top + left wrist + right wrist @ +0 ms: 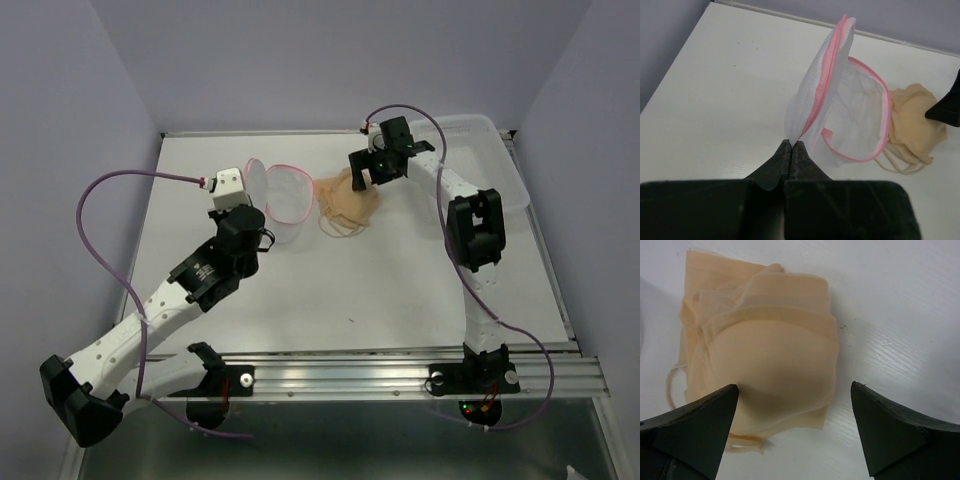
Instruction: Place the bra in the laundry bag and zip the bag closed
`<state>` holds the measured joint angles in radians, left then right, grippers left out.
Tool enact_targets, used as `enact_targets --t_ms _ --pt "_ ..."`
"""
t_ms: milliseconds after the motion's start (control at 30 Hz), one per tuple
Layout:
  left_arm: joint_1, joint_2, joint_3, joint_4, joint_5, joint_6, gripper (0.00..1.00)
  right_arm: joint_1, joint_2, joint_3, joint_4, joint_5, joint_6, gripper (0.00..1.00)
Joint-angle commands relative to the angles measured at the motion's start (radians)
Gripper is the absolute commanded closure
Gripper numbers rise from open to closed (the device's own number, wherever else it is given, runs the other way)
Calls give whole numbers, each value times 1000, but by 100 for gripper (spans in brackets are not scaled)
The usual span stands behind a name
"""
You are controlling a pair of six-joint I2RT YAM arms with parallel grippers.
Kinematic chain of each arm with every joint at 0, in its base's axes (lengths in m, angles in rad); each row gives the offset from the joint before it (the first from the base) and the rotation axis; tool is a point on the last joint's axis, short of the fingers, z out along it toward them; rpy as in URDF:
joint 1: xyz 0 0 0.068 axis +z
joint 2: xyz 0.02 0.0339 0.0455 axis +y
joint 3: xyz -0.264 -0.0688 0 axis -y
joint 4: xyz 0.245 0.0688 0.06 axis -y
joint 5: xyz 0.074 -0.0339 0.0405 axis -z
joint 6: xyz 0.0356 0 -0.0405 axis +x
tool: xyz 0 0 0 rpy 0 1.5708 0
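Observation:
I'll next pinch the folded bra across its padded cup with my right gripper, on the side away from the laundry bag (285,193), to place it inside still folded.
The peach bra (348,205) lies folded on the white table, just right of the laundry bag (285,193). The bag is white mesh with a pink zipper rim and stands open, its lid flap raised. My left gripper (252,212) is shut on the bag's near edge; in the left wrist view (791,143) the jaws pinch the zipper edge of the raised lid. My right gripper (368,172) is open and hovers over the bra's far right edge. In the right wrist view (795,387) its fingers straddle a padded cup (770,370) without touching it.
A clear-white plastic basket tray (500,160) stands at the table's back right, behind the right arm. Purple cables loop from both wrists. The table's metal rail (400,375) runs along the near edge.

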<state>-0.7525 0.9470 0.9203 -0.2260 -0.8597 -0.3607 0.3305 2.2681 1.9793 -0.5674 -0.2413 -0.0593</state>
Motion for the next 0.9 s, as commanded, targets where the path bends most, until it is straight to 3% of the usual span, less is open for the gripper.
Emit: enact_targets --t_ms 0,300,667,700,800,867 --pt "2 -28 -11 77 1 49 100 -16 34 43 21 -58 -77 0" --pt "2 -22 -18 83 21 46 100 -25 70 -16 21 -116 -70 2" --pt "2 -30 -1 68 33 35 100 -25 153 -23 23 -194 12 13" --pt "2 -31 0 67 33 34 100 -25 159 -25 26 -210 10 17" --pt "2 -34 0 62 33 29 100 -25 157 -36 31 -257 12 60" --pt "2 -36 2 62 30 28 100 -25 145 -49 38 -291 15 71"
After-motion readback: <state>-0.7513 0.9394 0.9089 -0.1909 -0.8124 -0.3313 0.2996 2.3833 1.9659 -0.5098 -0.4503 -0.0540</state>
